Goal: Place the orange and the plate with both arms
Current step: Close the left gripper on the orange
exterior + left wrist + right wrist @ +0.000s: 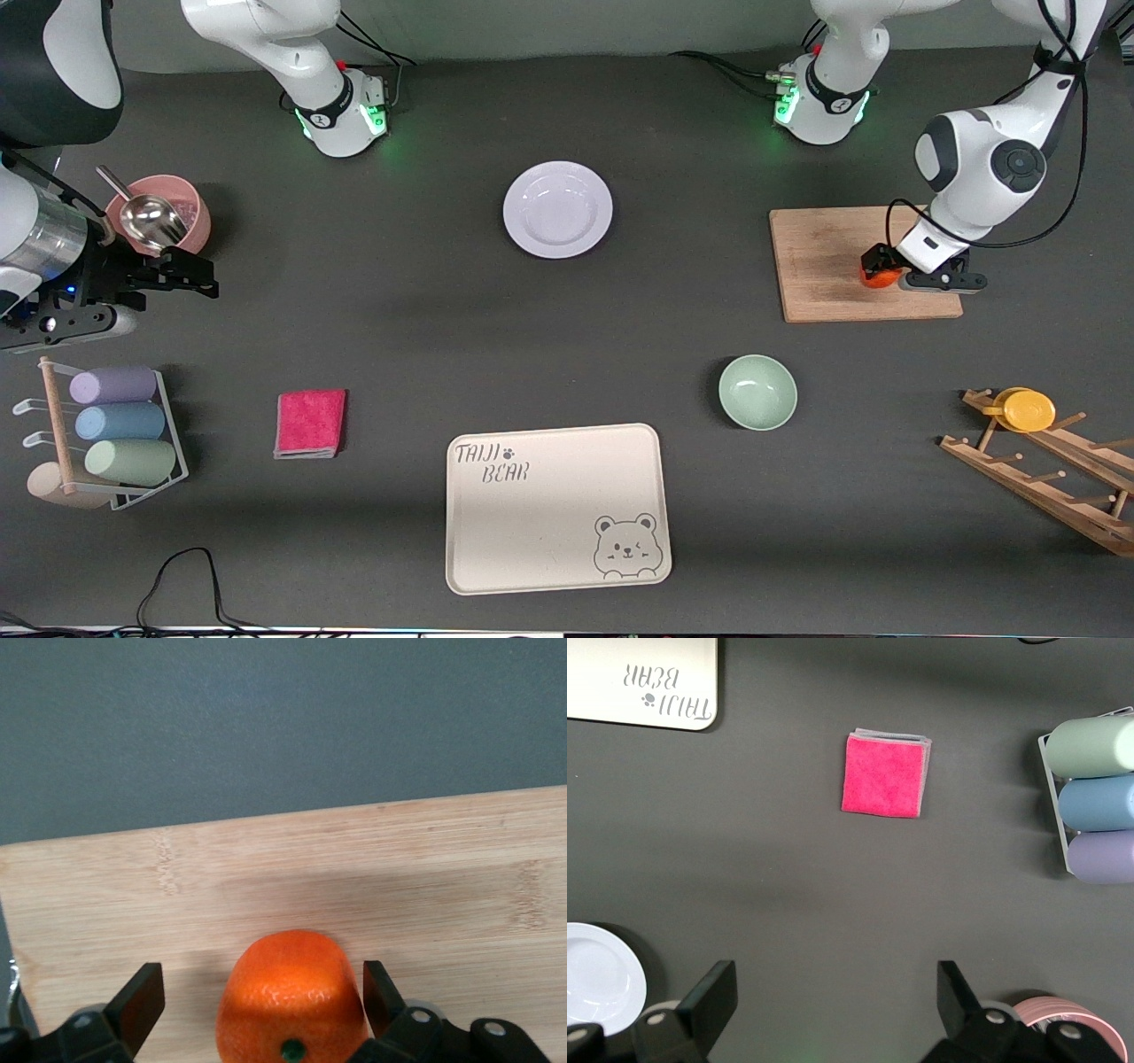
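Note:
The orange (877, 276) needs to go on the plate (558, 210), so my left gripper will next pick it up by its round sides beside the green stem spot.
The orange (877, 276) lies on a wooden cutting board (824, 257) toward the left arm's end of the table. My left gripper (888, 275) is down at the board, open, with one finger on each side of the orange. In the left wrist view the orange (292, 992) sits between the fingers of my left gripper (261, 985); one finger has a clear gap to it, the other is close against it. The plate (558, 210) lies bare mid-table near the bases; it also shows in the right wrist view (598, 974). My right gripper (205, 276) is open and empty over the table beside the pink bowl.
A pale green bowl (757, 392) and a cream bear tray (556, 505) lie nearer the front camera. A pink cloth (310, 423), a cup rack (115, 434) and a pink bowl with a metal scoop (173, 213) are toward the right arm's end. A wooden rack holds a yellow cup (1028, 409).

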`<action>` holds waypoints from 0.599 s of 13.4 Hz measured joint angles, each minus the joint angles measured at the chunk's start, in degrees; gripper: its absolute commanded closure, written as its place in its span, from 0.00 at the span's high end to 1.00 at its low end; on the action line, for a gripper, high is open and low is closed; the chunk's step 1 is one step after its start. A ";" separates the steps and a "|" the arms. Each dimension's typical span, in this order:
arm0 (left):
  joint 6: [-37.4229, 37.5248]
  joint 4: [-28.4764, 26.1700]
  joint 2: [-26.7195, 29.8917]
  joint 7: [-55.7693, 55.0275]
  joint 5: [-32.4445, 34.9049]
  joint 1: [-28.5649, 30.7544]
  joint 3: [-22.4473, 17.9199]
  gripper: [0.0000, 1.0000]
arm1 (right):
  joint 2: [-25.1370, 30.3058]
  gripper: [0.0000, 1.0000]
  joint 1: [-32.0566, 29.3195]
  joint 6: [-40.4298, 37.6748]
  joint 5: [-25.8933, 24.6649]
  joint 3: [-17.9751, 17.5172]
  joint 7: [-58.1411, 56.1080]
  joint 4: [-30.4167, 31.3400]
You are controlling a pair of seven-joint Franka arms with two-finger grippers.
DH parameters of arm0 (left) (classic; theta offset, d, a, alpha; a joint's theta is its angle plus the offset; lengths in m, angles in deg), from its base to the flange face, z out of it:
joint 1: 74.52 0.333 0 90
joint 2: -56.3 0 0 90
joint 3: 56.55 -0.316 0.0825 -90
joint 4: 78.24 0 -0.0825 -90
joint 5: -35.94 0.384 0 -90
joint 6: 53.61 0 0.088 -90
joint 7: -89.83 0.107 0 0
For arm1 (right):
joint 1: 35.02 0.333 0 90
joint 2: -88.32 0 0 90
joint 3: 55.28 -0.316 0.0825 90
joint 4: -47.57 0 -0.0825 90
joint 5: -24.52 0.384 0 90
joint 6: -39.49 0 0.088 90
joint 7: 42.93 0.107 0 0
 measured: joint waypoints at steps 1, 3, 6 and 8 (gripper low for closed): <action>-0.18 -0.01 -0.44 0.00 0.00 -0.01 0.01 1.00 | 0.00 1.00 0.00 0.00 0.00 -0.01 0.00 0.00; -0.22 -0.08 -0.98 0.00 0.00 -0.03 0.04 1.00 | 0.00 1.00 0.00 0.00 0.00 -0.02 0.00 0.00; -0.22 -0.25 -1.15 0.00 0.00 -0.04 0.06 0.94 | 0.00 1.00 0.00 0.00 0.00 -0.03 0.00 0.02; -0.22 -0.31 -1.19 0.00 0.00 -0.04 0.07 0.70 | 0.00 1.00 0.00 0.00 0.00 -0.03 0.00 0.05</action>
